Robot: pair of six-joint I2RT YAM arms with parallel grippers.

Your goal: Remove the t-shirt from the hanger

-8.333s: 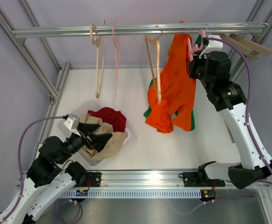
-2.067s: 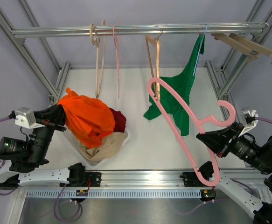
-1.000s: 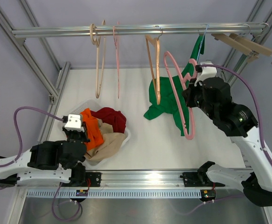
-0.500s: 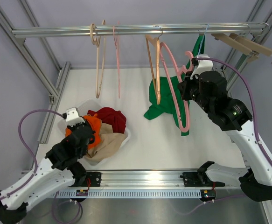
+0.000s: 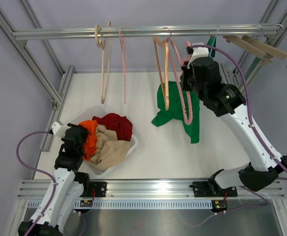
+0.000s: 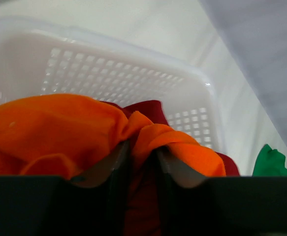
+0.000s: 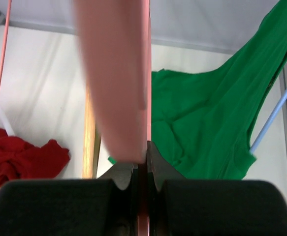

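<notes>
The pink hanger's hook is still short of the bar (image 5: 133,32) and the hanger would drop, so it is too early to release. My right gripper should move the hook about 13 cm outward, over the bar, first.
The orange t-shirt (image 5: 90,140) lies crumpled in the white basket (image 5: 133,143) at the left. My left gripper (image 5: 83,143) is down in the basket with its fingers parted; a fold of the orange t-shirt (image 6: 59,123) drapes between and over them (image 6: 143,153). My right gripper (image 5: 185,84) is shut on the bare pink hanger (image 5: 177,73), held upright just under the rail (image 5: 133,32), its hook close to the rail. In the right wrist view the pink hanger (image 7: 113,98) rises blurred from the shut gripper (image 7: 143,158).
A green t-shirt (image 5: 192,115) hangs from a blue hanger (image 7: 273,115) right of the pink one. A wooden hanger (image 5: 162,64) hangs just left of it; wooden (image 5: 104,69) and pink (image 5: 122,64) hangers hang farther left. Red (image 5: 116,123) and beige (image 5: 109,147) clothes fill the basket.
My left gripper has come down into the basket with the orange t-shirt and is opening. My right arm has carried the pink hanger left along the rail.
</notes>
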